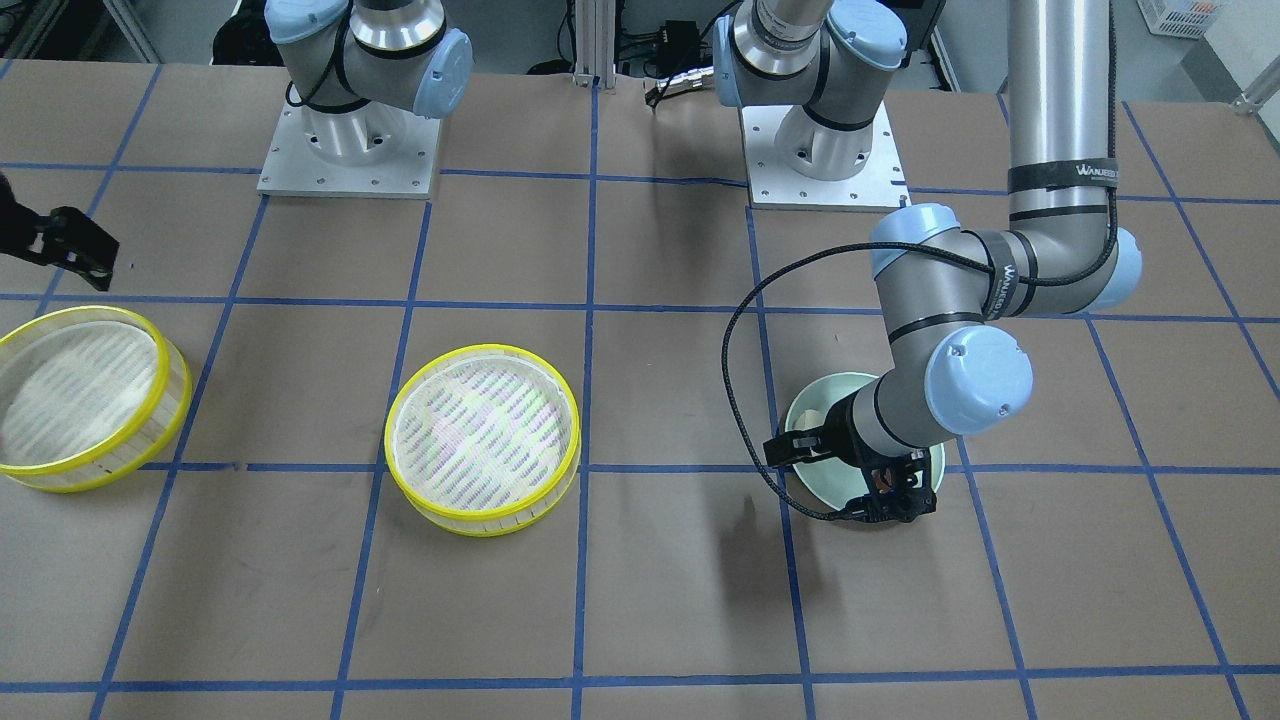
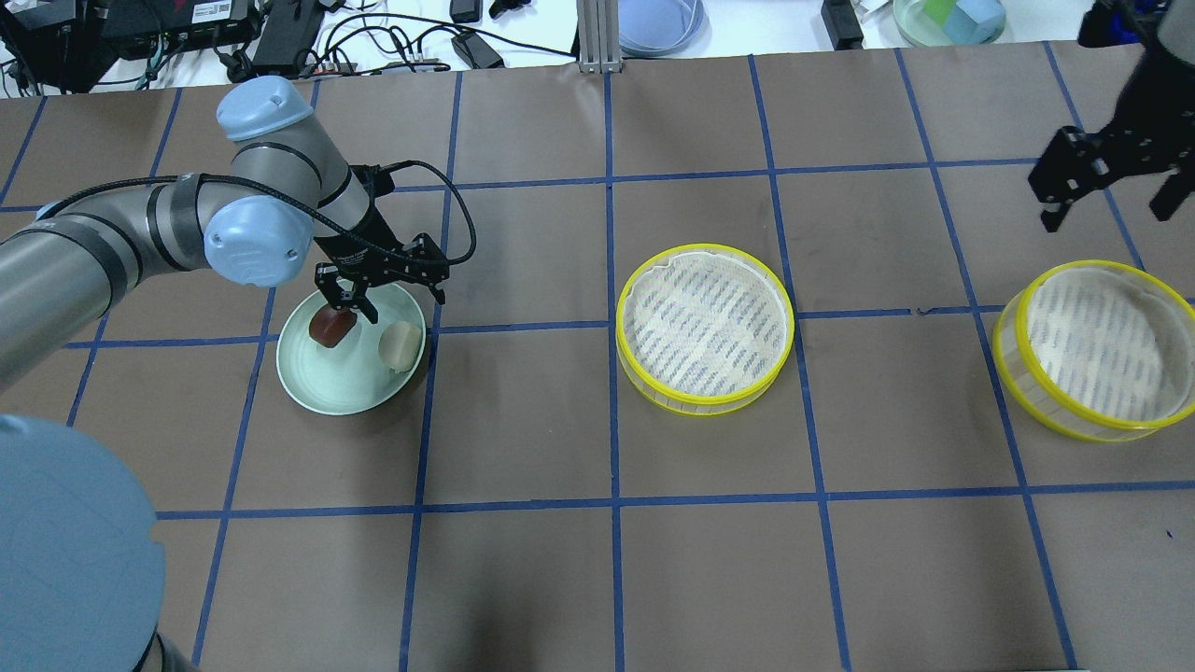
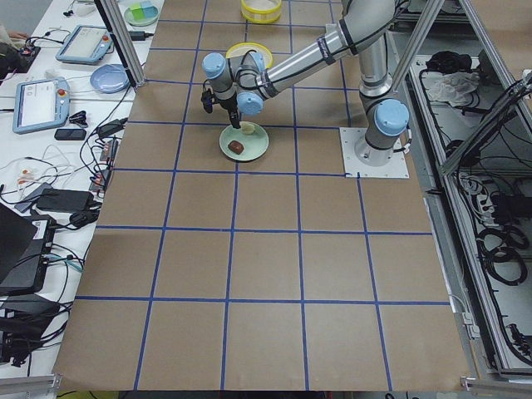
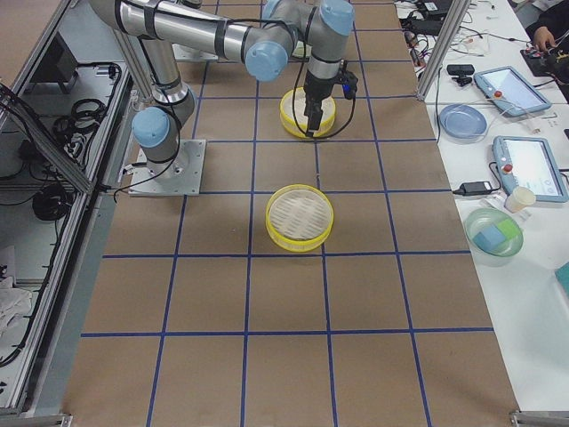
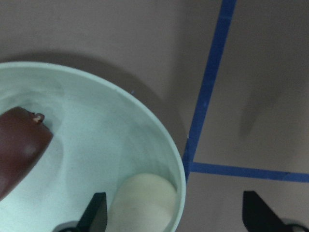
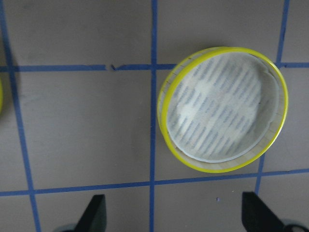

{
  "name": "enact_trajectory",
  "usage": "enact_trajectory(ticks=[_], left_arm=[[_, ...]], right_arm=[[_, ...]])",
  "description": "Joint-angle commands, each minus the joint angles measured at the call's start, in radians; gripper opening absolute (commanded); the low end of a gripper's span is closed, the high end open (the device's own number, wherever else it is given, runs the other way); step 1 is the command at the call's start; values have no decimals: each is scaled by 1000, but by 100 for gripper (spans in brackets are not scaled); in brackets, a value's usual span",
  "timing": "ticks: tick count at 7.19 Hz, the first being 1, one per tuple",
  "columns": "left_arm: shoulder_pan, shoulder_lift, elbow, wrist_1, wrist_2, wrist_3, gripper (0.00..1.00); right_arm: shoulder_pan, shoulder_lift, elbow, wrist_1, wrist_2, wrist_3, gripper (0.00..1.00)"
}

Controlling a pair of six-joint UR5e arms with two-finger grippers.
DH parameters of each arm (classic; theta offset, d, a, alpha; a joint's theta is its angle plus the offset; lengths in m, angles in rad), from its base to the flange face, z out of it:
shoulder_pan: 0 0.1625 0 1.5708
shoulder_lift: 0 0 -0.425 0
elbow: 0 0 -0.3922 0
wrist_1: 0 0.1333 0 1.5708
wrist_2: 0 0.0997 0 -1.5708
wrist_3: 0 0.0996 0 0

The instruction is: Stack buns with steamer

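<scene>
The right gripper picks up the second steamer by its yellow rim (image 1: pixel 90 314) next, to stack it on the other steamer (image 1: pixel 480 434) for the buns.
A pale green plate (image 2: pixel 327 392) holds a dark reddish-brown bun (image 2: pixel 331 326) and a cream-white bun (image 2: pixel 401 345). My left gripper (image 2: pixel 387 299) hangs open and empty just above the plate's far rim. In the left wrist view the brown bun (image 5: pixel 19 150) lies at the left and the cream bun (image 5: pixel 145 200) lies beside one of the fingertips (image 5: pixel 96 215). Two yellow-rimmed steamer trays stand empty: one mid-table (image 2: pixel 705 327), one at the right (image 2: pixel 1097 350). My right gripper (image 2: pixel 1106 201) is open and empty, above the table behind the right tray.
The right wrist view looks down on the right steamer tray (image 6: pixel 222 108). Blue tape lines grid the brown table (image 2: pixel 597 560). Cables, a blue dish (image 2: pixel 658 23) and a bowl (image 2: pixel 948 19) lie beyond the far edge. The arm bases (image 1: pixel 350 150) stand at the robot's side.
</scene>
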Motion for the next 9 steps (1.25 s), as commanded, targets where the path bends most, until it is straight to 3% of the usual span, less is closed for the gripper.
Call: enact_trajectory(ticks=[1,2,3,5,6,8,9], left_arm=[[0,-8,-19,-19,48,12,99],[0,-5,-28,-18,36,11,99],[0,0,-32,-15,26,6,88],[0,3,-29,8,26,11,40],[0,17,-27,5,31,14,6],[0,18,-27,5,28,27,0],[0,23,-27,5,28,27,0]], right_arm=[[-150,71,21,-100,-43,-205,100],[-231,117,56,-208,-31,-331,100],[-285,158,110,-311,-31,-400,99],[-339,209,193,-483,-28,-476,99],[-348,261,198,-541,-28,-488,99],[-374,336,198,-595,10,-499,93],[-376,356,198,-632,20,-514,84]])
